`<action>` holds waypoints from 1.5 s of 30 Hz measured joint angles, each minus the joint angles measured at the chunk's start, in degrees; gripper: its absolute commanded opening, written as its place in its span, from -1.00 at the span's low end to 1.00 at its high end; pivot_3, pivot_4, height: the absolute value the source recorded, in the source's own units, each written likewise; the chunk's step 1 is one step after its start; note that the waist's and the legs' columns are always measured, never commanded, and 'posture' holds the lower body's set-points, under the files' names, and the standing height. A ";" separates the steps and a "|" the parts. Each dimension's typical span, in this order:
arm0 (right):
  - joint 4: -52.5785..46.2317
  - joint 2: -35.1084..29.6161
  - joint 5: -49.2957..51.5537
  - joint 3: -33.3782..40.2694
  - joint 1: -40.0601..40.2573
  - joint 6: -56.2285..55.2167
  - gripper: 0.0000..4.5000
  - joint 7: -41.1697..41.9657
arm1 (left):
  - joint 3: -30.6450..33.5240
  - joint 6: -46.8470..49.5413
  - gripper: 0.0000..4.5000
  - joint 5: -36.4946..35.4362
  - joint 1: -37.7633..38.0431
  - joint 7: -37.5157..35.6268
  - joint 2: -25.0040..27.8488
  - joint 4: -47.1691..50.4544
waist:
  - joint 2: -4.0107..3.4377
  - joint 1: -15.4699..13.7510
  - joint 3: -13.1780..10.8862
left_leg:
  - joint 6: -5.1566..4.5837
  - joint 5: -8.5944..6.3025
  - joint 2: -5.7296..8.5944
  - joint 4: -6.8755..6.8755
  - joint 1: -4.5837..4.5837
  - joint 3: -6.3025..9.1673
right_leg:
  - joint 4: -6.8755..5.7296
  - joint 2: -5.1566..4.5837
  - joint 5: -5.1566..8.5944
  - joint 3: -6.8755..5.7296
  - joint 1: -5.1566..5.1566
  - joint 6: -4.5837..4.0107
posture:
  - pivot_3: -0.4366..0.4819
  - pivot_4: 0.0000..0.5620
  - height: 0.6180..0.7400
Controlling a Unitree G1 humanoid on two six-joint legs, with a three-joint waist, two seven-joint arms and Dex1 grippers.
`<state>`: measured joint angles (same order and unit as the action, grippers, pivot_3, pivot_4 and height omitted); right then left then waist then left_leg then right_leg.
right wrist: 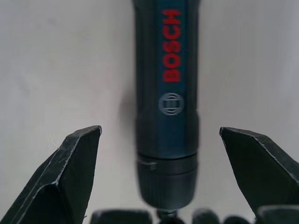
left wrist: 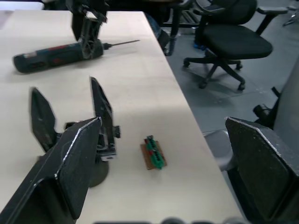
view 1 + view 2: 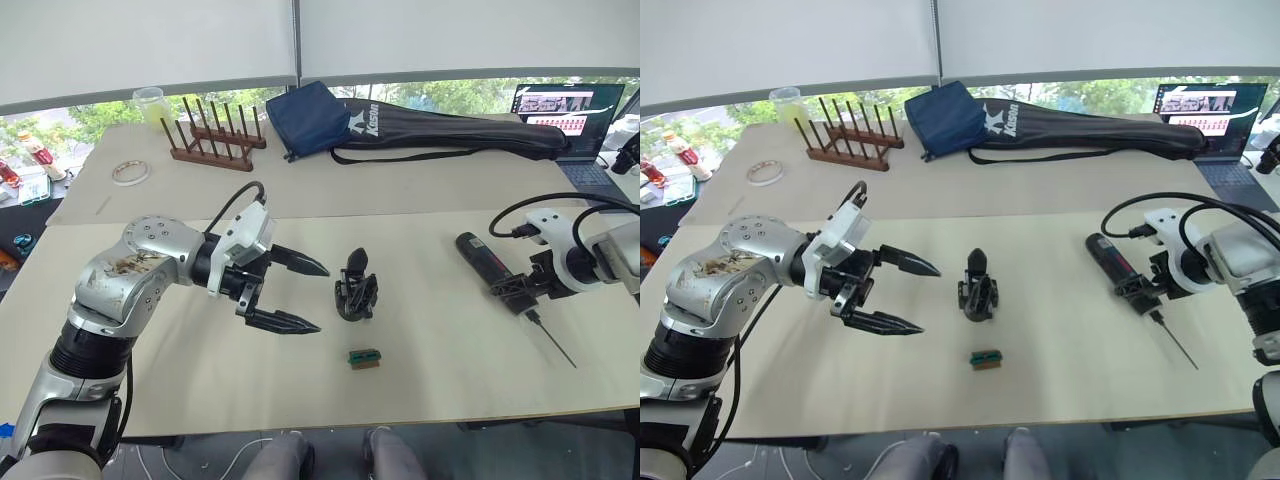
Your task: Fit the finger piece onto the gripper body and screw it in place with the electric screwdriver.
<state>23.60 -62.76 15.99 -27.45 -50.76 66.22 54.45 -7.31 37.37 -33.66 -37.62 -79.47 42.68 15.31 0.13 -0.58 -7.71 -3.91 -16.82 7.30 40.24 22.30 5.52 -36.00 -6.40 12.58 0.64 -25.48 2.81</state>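
Note:
My right gripper is to grab the screwdriver by the thick collar end of its body [image 1: 168, 177] next, because the screwdriver ends in a thin, pointed bit.
The gripper body [image 3: 356, 288] stands upright at the middle of the table, and in the left wrist view two black tapered fingers [image 2: 100, 109] rise from it. Whether one of them is the loose finger piece I cannot tell. My left gripper [image 3: 321, 298] hovers open just left of the body, fingertips pointing at it, holding nothing. The electric screwdriver [image 3: 483, 258] lies flat at the right, its thin bit [image 3: 553, 340] pointing toward the front edge. My right gripper [image 1: 160, 129] is open, one finger on either side of the screwdriver's front end and neither touching it.
A small green block [image 3: 365, 357] lies in front of the gripper body. At the back are a wooden peg rack [image 3: 215, 140], a tape roll [image 3: 130, 172], a blue bag [image 3: 320, 118], a long black bag [image 3: 450, 135] and a laptop [image 3: 570, 110]. An office chair [image 2: 233, 42] stands beyond the table's edge.

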 measured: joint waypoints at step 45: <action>-19.30 -9.51 -19.95 5.25 22.27 -29.12 0.88 26.00 | -5.00 -12.24 1.00 4.59 1.80 -1.80 -1.15 0.55 | -0.43 -0.09 -0.17 | 0.09 0.07 -0.05 0.63 0.41 -0.33 | -0.83 0.07 0.00 0.14 -0.65 -0.02 | -0.05 -0.47 1.00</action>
<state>4.30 -72.27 -3.97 -22.20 -28.48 37.10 80.45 -12.31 25.13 -29.07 -35.82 -81.26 41.53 15.87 -0.30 -0.67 -7.88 -3.82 -16.75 7.25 40.87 22.71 5.19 -36.83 -6.33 12.58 0.78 -26.13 2.80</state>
